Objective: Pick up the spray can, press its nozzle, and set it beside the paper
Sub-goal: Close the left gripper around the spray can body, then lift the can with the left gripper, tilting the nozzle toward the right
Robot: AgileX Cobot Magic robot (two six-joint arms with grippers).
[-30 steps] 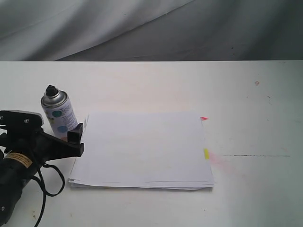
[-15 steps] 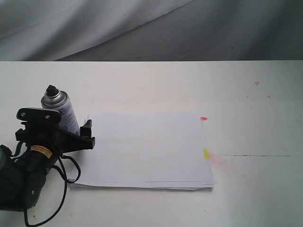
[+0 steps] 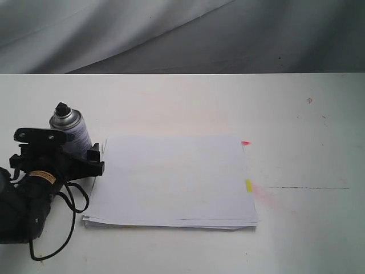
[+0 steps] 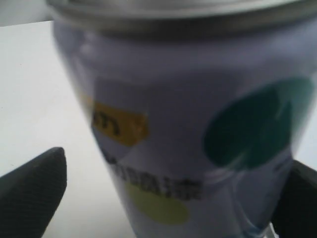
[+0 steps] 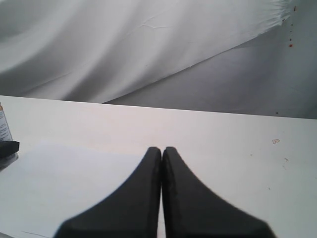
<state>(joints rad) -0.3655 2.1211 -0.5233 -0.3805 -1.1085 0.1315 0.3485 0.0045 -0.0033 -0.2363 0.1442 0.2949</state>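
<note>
The spray can's nozzle has to stay free to press, so next I should grip the can by its labeled cylindrical body point(image 3: 77, 142) with my left gripper.
The spray can point(image 3: 75, 135) stands upright on the table, just off the paper's point(image 3: 171, 180) far left corner, its black nozzle point(image 3: 61, 107) on top. My left gripper point(image 3: 77, 155) is open around the can's lower body, one finger point(image 3: 94, 156) between can and paper. In the left wrist view the can point(image 4: 188, 124) fills the frame; one finger point(image 4: 29, 191) stands apart from it and the other point(image 4: 297, 198) sits close to its side. My right gripper point(image 5: 162, 149) is shut and empty, short of the paper point(image 5: 74, 183) on its near side, and is out of the exterior view.
Pink point(image 3: 246, 142) and yellow point(image 3: 248, 185) tabs stick out of the paper's right edge. A pink stain point(image 3: 265, 195) and a thin dark line point(image 3: 308, 188) mark the table to the right. Grey cloth point(image 3: 171, 34) hangs behind the table's far edge.
My left gripper moved down from the left and came in around the can, then shifted slightly left. The can and the paper have not moved.
</note>
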